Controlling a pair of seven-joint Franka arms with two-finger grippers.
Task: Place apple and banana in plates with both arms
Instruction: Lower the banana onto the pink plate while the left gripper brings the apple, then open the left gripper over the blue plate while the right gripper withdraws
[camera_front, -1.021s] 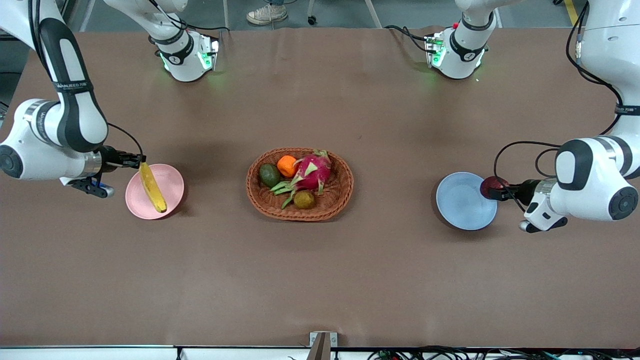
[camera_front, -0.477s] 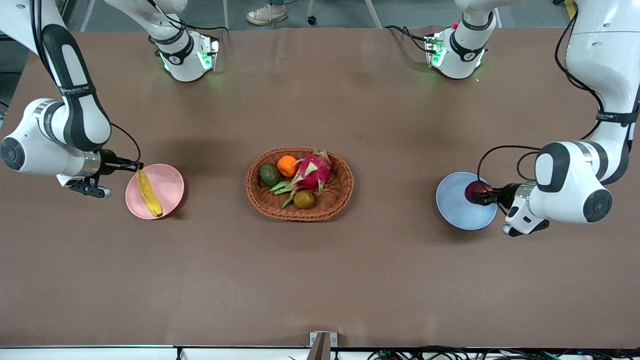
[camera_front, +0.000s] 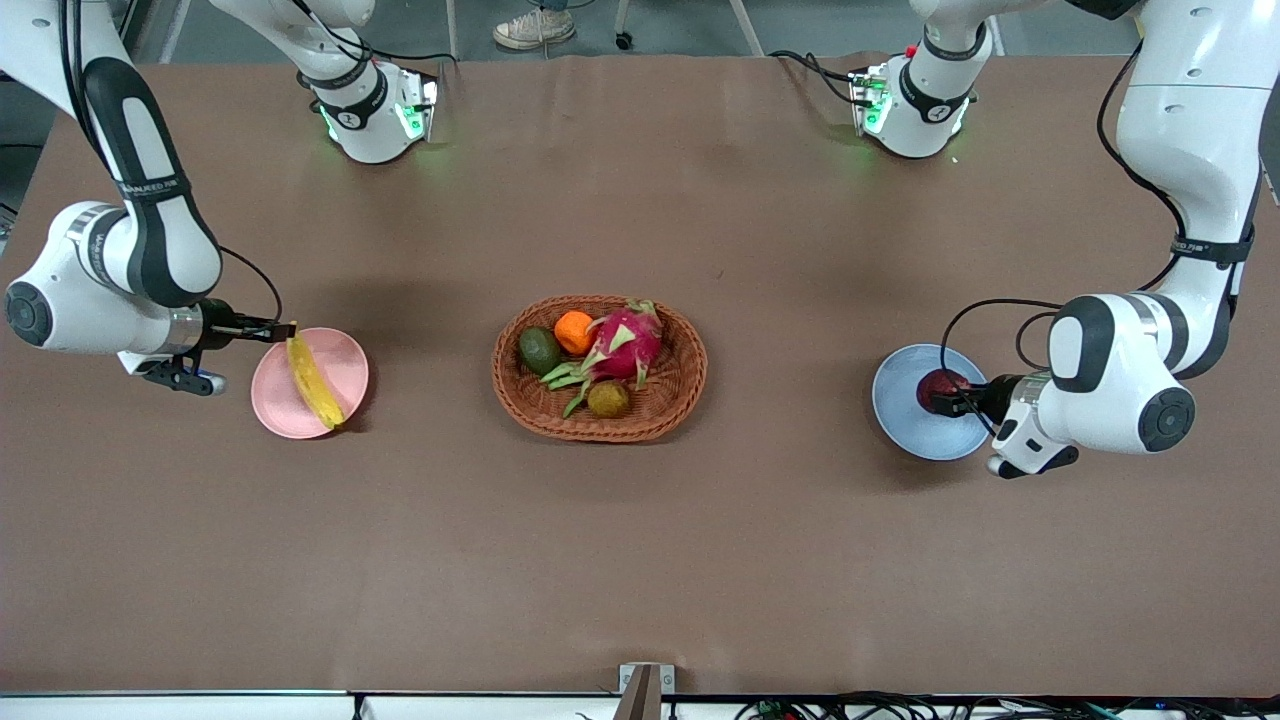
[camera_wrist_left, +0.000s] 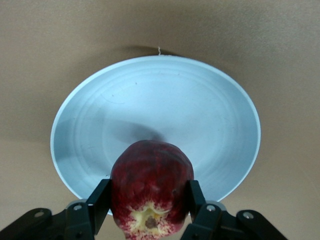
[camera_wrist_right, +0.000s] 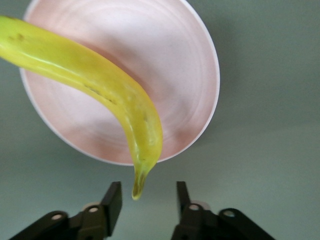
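Observation:
My left gripper is holding the apple over the blue plate (camera_front: 905, 415), so the apple (camera_front: 938, 388) would rest in the plate. My left gripper needs to let go of the apple.
The yellow banana (camera_front: 315, 382) lies across the pale pink plate (camera_front: 345, 355), with its stem end at the rim. My right gripper (camera_front: 282, 328) is open at the plate's edge, toward the right arm's end of the table. In the right wrist view the banana (camera_wrist_right: 100, 80) rests on the pink plate (camera_wrist_right: 170, 65), and its dark tip hangs free between my open gripper (camera_wrist_right: 146, 200). My left gripper (camera_front: 958, 402) is shut on the dark-red apple (camera_front: 938, 388) just over the light blue plate (camera_front: 905, 415). The left wrist view shows the apple (camera_wrist_left: 151, 185) clamped in my gripper (camera_wrist_left: 148, 202) above the blue plate (camera_wrist_left: 165, 100).
An oval brown wicker basket (camera_front: 690, 385) stands mid-table between the plates. It holds a pink dragon fruit (camera_front: 630, 342), an orange (camera_front: 574, 332), a dark green avocado (camera_front: 539, 350) and a kiwi (camera_front: 608, 399). Both arm bases stand along the table edge farthest from the front camera.
My right gripper has opened and let go of the banana, which now rests on the pink plate. My left gripper has carried the apple from beside the blue plate to over it.

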